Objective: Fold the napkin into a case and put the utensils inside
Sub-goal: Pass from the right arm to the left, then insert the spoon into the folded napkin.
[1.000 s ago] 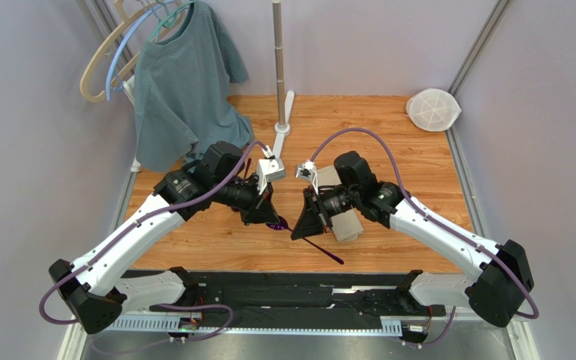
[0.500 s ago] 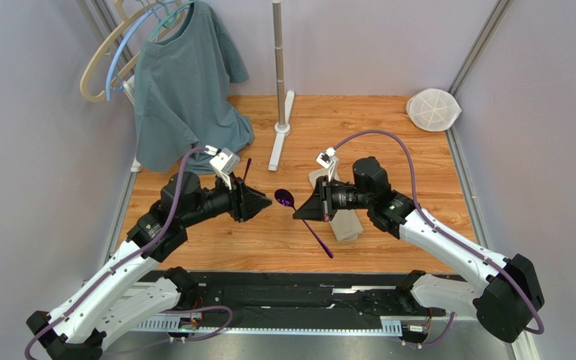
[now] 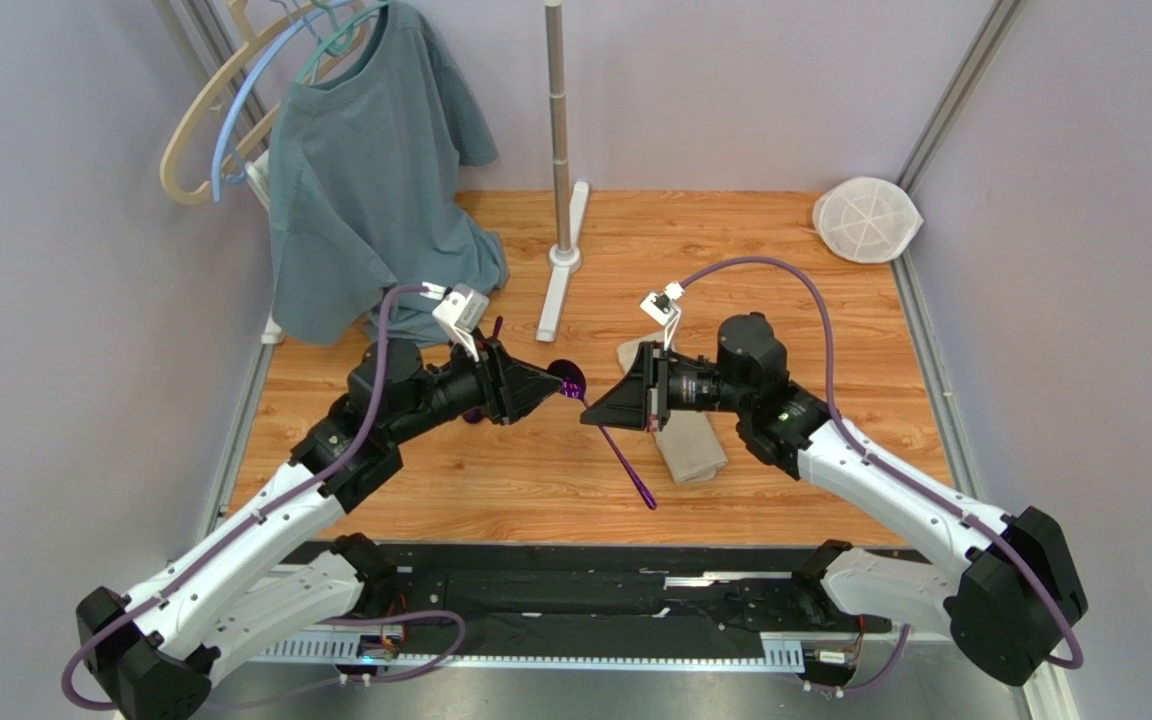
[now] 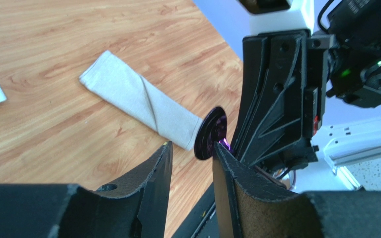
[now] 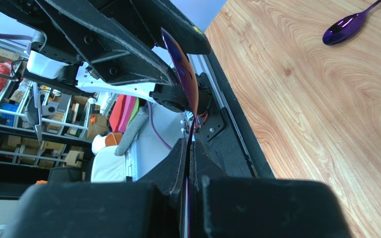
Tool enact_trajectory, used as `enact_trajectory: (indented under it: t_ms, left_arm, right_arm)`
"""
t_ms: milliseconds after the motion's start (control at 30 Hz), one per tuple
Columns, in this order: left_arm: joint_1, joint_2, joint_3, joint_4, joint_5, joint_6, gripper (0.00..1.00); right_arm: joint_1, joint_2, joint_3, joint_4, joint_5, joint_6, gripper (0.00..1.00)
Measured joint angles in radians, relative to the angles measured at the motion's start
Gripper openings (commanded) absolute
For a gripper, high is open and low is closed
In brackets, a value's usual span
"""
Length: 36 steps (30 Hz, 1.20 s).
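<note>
My left gripper should next grab the purple spoon by its bowl (image 3: 569, 378) (image 4: 211, 133), so that the spoon's thin handle stays free to slide into the napkin case.
My right gripper (image 3: 599, 414) (image 5: 190, 144) is shut on the thin handle of one purple spoon (image 3: 573, 383) (image 5: 185, 74), holding it above the table with its bowl toward the left arm. My left gripper (image 3: 557, 389) (image 4: 192, 146) is open, and that spoon's bowl (image 4: 211, 133) stands just past its fingertips, close to the right-hand finger. The napkin lies on the wood folded into a narrow beige case (image 4: 138, 99) (image 3: 683, 444), partly under the right arm. A second purple spoon (image 5: 346, 27) lies flat on the table.
A grey-green T-shirt (image 3: 364, 180) on hangers droops onto the back left of the table. A metal stand pole (image 3: 557, 105) rises at the back centre. A white mesh disc (image 3: 868, 218) sits in the back right corner. Walls close in both sides.
The left gripper opened and let go of the spoon, drew back left, then came forward to the bowl again. The right gripper closed on the handle and lifted the spoon.
</note>
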Motion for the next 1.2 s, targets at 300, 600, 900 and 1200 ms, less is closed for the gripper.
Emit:
enact_trajectory:
  t_ms: [300,600,900,1200]
  left_arm:
    - [0.0,0.019,-0.027,0.133,-0.003,-0.043,0.0]
    - [0.118,0.249,0.024,0.231,0.035,0.046,0.0]
    - [0.274,0.732,0.218,0.471,0.18,0.043,0.0]
    - [0.259,1.036,0.363,0.605,0.24,0.055,0.0]
  right_arm:
    - [0.0,0.013,-0.016,0.074,-0.029,0.051,0.05]
    - [-0.238,-0.019,0.03,-0.315,0.156,-0.11,0.55]
    - [-0.313,-0.032,-0.093,-0.535,0.305,-0.213,0.0]
    - [-0.313,0.074,-0.199,-0.55,0.362,-0.218,0.0]
